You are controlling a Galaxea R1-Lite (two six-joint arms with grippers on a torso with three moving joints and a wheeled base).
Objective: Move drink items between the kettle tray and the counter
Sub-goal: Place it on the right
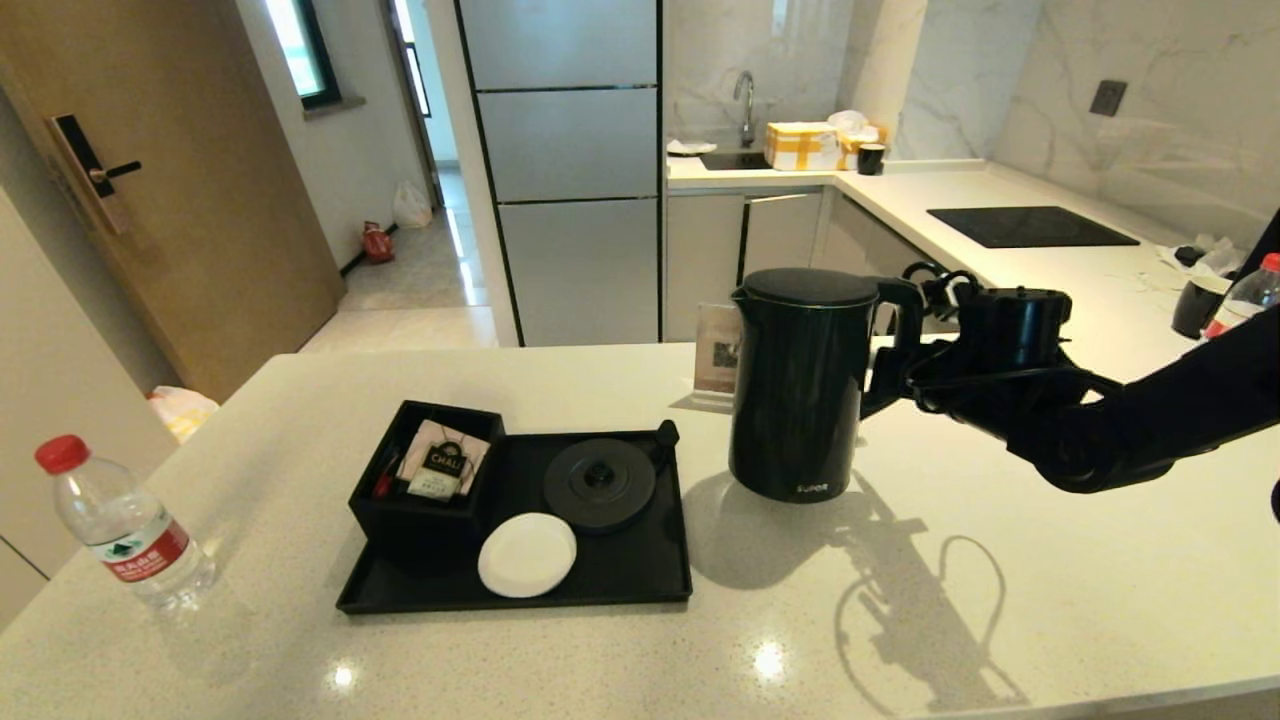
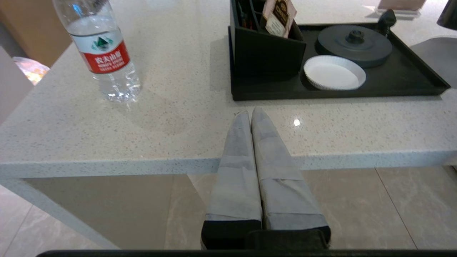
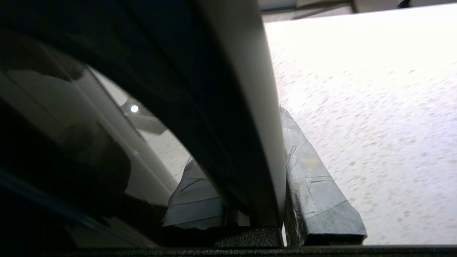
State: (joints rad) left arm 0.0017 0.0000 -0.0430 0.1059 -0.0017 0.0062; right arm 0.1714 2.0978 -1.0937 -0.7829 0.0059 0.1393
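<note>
The kettle's base is still above the pale counter in the head view, so I will lower the kettle before my right gripper lets go of it.
The tall black kettle [image 1: 795,385] is held upright just above the pale speckled counter [image 1: 1000,620], just right of the flat black kettle tray [image 1: 620,592]. My right gripper [image 1: 905,365] is shut on its loop handle [image 3: 214,107], one taped finger on each side. The kettle's bottom does not touch the counter. The clear water bottle [image 1: 125,530] with red cap and label stands on the counter far left of the tray. My left gripper [image 2: 251,112] hovers shut and empty over the counter's front edge, between the bottle [image 2: 107,53] and the tray [image 2: 410,76].
On the tray are the round kettle base [image 1: 600,483], a white coaster [image 1: 527,554] and a black box with tea sachets [image 1: 420,500]. A card stand [image 1: 716,365] is behind the kettle. Far right: another bottle [image 1: 1250,290], a black cup [image 1: 1197,305], the hob [image 1: 1030,227].
</note>
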